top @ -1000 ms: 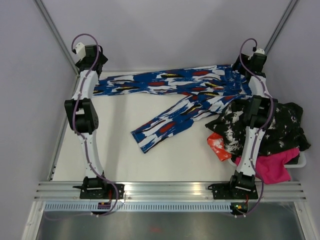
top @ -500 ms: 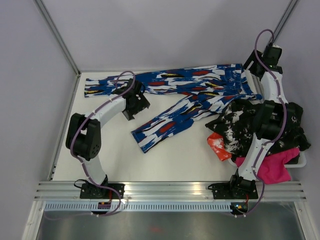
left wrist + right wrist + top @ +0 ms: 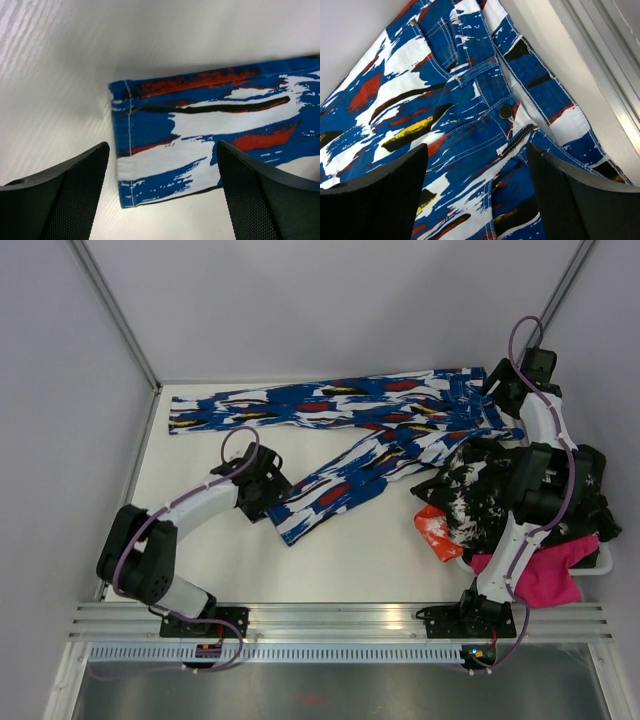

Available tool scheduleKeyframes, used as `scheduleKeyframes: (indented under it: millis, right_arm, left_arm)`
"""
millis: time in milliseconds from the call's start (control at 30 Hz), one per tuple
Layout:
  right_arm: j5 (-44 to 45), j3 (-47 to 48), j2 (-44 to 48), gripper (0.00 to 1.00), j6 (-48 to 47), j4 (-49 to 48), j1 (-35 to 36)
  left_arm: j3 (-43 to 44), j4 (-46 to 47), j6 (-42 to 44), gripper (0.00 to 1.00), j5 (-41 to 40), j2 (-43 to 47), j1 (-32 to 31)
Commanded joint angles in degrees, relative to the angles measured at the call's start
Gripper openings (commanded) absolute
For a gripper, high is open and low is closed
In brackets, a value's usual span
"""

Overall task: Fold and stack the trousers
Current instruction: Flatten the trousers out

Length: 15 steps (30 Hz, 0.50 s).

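Observation:
My left gripper grabs its hem point(image 3: 281, 526) point(image 3: 131, 156) next, to draw the slanting trouser leg straight alongside the other leg for folding.
The trousers point(image 3: 370, 415) lie spread flat on the table: royal blue with white, red, black and yellow splashes. One leg runs along the back to the left. The other leg slants down to a hem point(image 3: 290, 520) near the middle. My left gripper point(image 3: 268, 490) is open, just above and left of that hem; the hem shows between its fingers in the left wrist view point(image 3: 150, 160). My right gripper point(image 3: 500, 398) is open above the waistband at the back right; its wrist view shows the waist button point(image 3: 505, 112).
A heap of other clothes sits at the right: a black-and-white garment point(image 3: 480, 490), an orange-red piece point(image 3: 437, 532) and a pink one point(image 3: 545, 575). The table's back edge and metal frame point(image 3: 600, 35) run close beside the waistband.
My left arm swung down from the back left corner to the lower leg's hem. My right arm lifted, moved back right, then settled over the waistband.

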State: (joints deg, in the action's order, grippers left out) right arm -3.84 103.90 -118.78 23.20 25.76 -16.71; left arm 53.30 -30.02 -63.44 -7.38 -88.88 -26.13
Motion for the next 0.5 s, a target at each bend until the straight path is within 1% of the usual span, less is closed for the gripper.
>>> scheduleKeyframes:
  millis: [0,133,200,300,433,467]
  right_arm:
    - [-1.26,-1.59,4.43,0.85,0.18,-1.94,0.10]
    - [-1.26,-2.64,5.05,0.85,-0.09,-2.38,0.19]
    - [-1.17,-2.65,4.96,0.85,0.18,-2.82,0.19]
    - [-1.70,-1.07,4.09,0.85,1.23,-2.64,0.19]
    - [-2.84,-0.10,3.82,0.84,1.93,-3.26,0.19]
    - [-2.84,-0.53,3.99,0.84,1.85,-3.26,0.19]
  left_arm:
    - [-5.81,4.09,-4.32,0.92,-2.38,6.52,-0.59]
    - [-10.40,7.51,-5.03,0.89,-2.46,6.36,-1.81]
    - [-12.77,12.58,-6.07,0.87,-2.29,4.69,-3.22]
    - [-13.66,17.00,-7.31,0.85,-2.46,1.54,-5.33]
    - [-13.13,17.54,-7.31,0.74,-5.18,-2.43,-6.48]
    - [-13.22,17.63,-7.31,0.65,-5.71,-2.61,-6.48]
